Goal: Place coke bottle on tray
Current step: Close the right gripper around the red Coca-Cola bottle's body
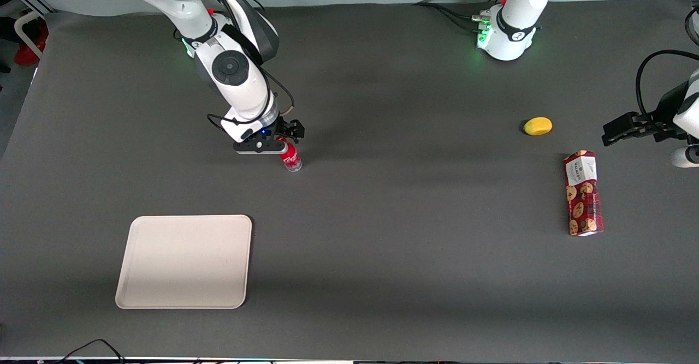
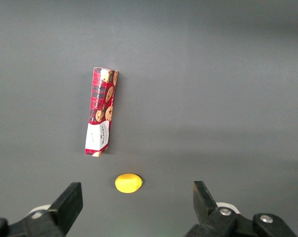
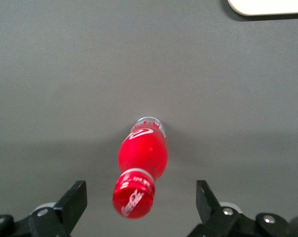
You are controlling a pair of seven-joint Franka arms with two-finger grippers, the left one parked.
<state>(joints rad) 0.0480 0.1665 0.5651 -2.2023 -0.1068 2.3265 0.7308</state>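
Next, my gripper grabs the coke bottle by its capped top [image 1: 283, 142], to put the bottle on the cream tray [image 1: 184, 261].
The coke bottle [image 1: 291, 157] is small and red with a red cap and a clear base. It stands upright on the dark table. In the right wrist view the coke bottle [image 3: 140, 164] shows from above, its cap between my two fingers with a gap on each side. My gripper [image 1: 278, 144] hangs right over the bottle's top, open, touching nothing; it also shows in the right wrist view [image 3: 141, 205]. The cream tray [image 1: 184, 261] lies flat and bare, nearer the front camera than the bottle. A corner of the tray [image 3: 267, 6] shows in the right wrist view.
A red cookie box [image 1: 583, 193] and a yellow lemon-like fruit [image 1: 538, 126] lie toward the parked arm's end of the table. Both show in the left wrist view, the box [image 2: 100, 111] and the fruit [image 2: 128, 182].
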